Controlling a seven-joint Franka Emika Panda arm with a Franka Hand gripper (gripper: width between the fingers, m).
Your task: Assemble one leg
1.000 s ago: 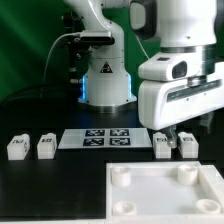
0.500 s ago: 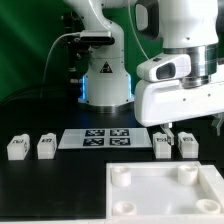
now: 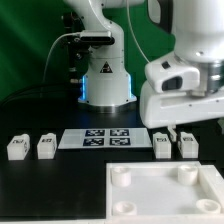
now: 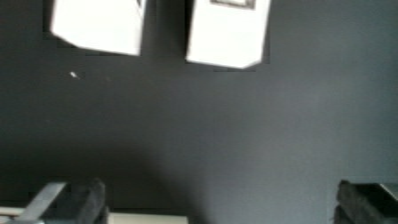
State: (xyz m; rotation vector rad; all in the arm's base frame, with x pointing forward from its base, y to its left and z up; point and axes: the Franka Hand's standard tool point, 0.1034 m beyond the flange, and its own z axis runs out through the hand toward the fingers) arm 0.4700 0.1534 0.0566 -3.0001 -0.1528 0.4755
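I need to grab the leg with my gripper next, by its plain blunt end (image 3: 188, 151) (image 4: 226, 50). Then I can assemble it into the white square piece.
Several small white legs with tags stand on the black table. Two are at the exterior view's right (image 3: 164, 146) (image 3: 187, 144), and two are at its left (image 3: 17, 148) (image 3: 46, 147). My gripper (image 3: 172, 130) hangs just above the right pair, mostly hidden by the white hand. In the wrist view the two right legs (image 4: 98, 25) (image 4: 228, 32) lie ahead of the gripper (image 4: 217, 205). Its dark fingers (image 4: 71, 200) stand wide apart with only bare table between them. The gripper is open and empty.
The marker board (image 3: 98, 138) lies between the two pairs of legs. A wide flat white square piece with round corner sockets (image 3: 150, 200) fills the front right. The robot base (image 3: 105, 80) stands behind.
The arm's wrist and hand have shifted a little toward the exterior view's right and slightly up. The legs have not moved.
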